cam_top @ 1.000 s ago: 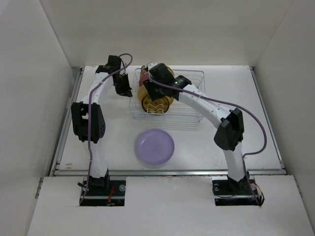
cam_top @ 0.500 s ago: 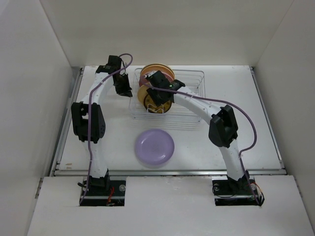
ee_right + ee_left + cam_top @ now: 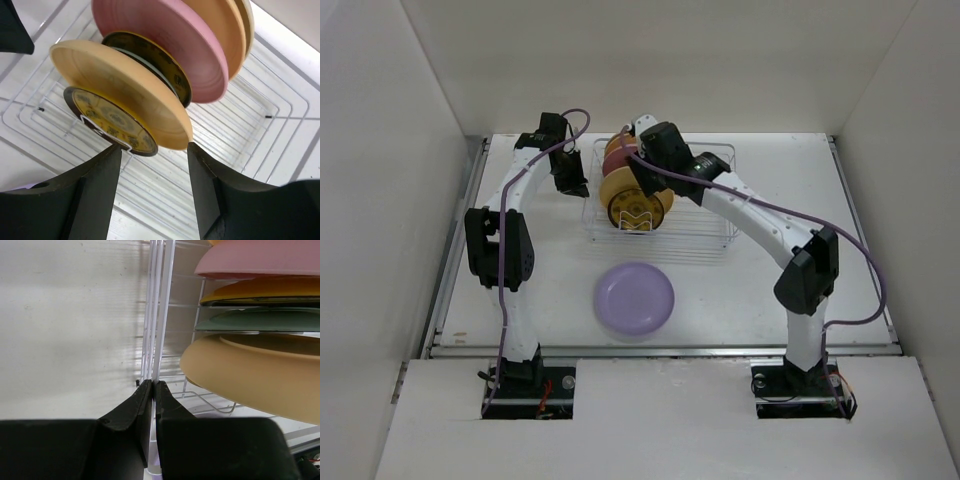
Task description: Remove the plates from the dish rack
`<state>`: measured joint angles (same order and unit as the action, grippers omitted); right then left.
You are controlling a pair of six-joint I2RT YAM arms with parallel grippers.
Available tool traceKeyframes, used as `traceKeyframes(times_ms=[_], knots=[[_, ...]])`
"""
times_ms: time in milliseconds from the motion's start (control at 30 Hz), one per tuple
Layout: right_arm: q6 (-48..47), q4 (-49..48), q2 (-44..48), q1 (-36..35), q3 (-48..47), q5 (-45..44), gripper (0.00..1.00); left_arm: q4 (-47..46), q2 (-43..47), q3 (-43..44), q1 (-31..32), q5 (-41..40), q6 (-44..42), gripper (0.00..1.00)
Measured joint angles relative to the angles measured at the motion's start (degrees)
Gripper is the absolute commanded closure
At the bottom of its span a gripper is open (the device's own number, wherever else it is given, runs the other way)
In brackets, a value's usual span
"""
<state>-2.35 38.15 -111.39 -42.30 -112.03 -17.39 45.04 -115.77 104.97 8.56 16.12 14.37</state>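
Observation:
Next, my right gripper grabs the small ornate yellow-brown plate (image 3: 110, 120) by its exposed rim (image 3: 149, 147), which leaves the opposite edge free for laying the plate flat.
The dish rack (image 3: 705, 228) stands at the back middle of the table. Upright in it are a pink plate (image 3: 160, 45), an orange one (image 3: 220, 30) behind it, a dark ornate plate (image 3: 150, 60), a pale orange-yellow plate (image 3: 120, 85) and a small ornate yellow-brown plate (image 3: 110, 120) at the front. A teal plate (image 3: 260, 322) shows edge-on in the left wrist view. My right gripper (image 3: 154, 147) is open above the rack, its fingertips (image 3: 112, 155) level with the front plates' near edges. My left gripper (image 3: 154, 385) is shut on the rack's left rim wire (image 3: 159, 315). A lilac plate (image 3: 634, 297) lies flat on the table.
White walls enclose the table on the left, back and right. The lilac plate lies between the rack and the arm bases. A purple cable (image 3: 850, 260) loops off the right arm.
My right gripper swung forward low over the plates half a second ago, then drew back above them, and its elbow moved right. The left gripper has not moved.

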Motion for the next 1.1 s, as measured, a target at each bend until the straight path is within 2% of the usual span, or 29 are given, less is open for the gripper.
traceKeyframes(times_ms=[200,300,333,400,433,500,800,1100], knots=[[-1.38,-0.68,-6.32,0.28,-2.32,3.13,0.42,-0.02,0.00,0.00,0.00,0.07,-0.37,1.00],[-1.81,-0.61,-11.13,0.39,-3.02,4.17,0.49,-0.02,0.00,0.00,0.00,0.07,-0.39,1.00],[-2.23,-0.50,-12.39,0.44,-3.02,4.22,0.60,0.00,0.00,0.00,0.00,0.07,-0.42,1.00],[-3.06,-0.26,-14.03,0.85,-3.34,2.89,0.74,-0.02,0.00,0.00,0.00,0.04,-0.44,1.00],[-3.37,0.17,-14.25,1.38,-3.67,2.99,0.87,-0.02,0.00,0.00,0.00,0.04,-0.46,1.00],[-4.92,1.88,-13.99,2.19,-4.57,5.81,0.98,-0.04,0.00,0.00,0.00,0.04,-0.55,1.00],[-7.26,-0.35,-8.44,1.70,-1.18,5.35,1.00,-0.46,0.00,-0.33,-0.07,0.35,-0.70,1.00],[0.00,-0.61,10.69,1.73,6.05,4.81,1.00,-0.48,0.00,-0.35,-0.09,0.35,-0.42,1.00]])
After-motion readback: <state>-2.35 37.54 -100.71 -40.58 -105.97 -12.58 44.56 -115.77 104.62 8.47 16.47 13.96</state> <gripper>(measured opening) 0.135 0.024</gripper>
